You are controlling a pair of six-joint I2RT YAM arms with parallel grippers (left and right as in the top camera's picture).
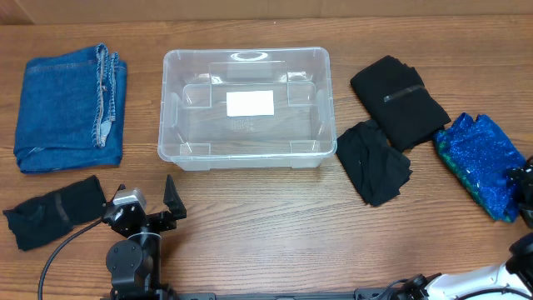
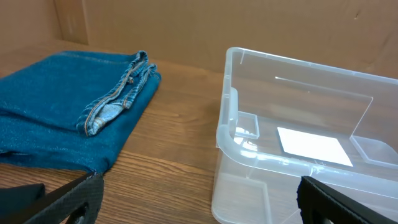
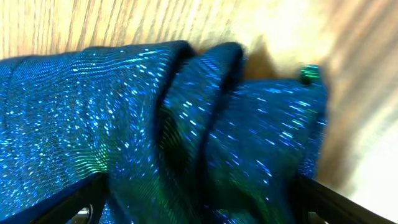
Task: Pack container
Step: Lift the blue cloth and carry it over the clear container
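Observation:
I will next grab the sparkly blue cloth with my right gripper by its edge farthest from the container, so that the cloth's free body leads into packing.
The clear plastic container stands empty at the table's middle back, with a white label on its base. It also shows in the left wrist view. My left gripper is open and empty near the front edge, in front of the container's left corner. In its own view the left gripper faces that corner. My right gripper is at the right edge, low over a sparkly blue cloth. In its own view the right gripper is open, with the blue cloth lying between its fingers.
Folded blue jeans lie at the back left and also show in the left wrist view. A black cloth lies at the front left. Two more black cloths lie right of the container.

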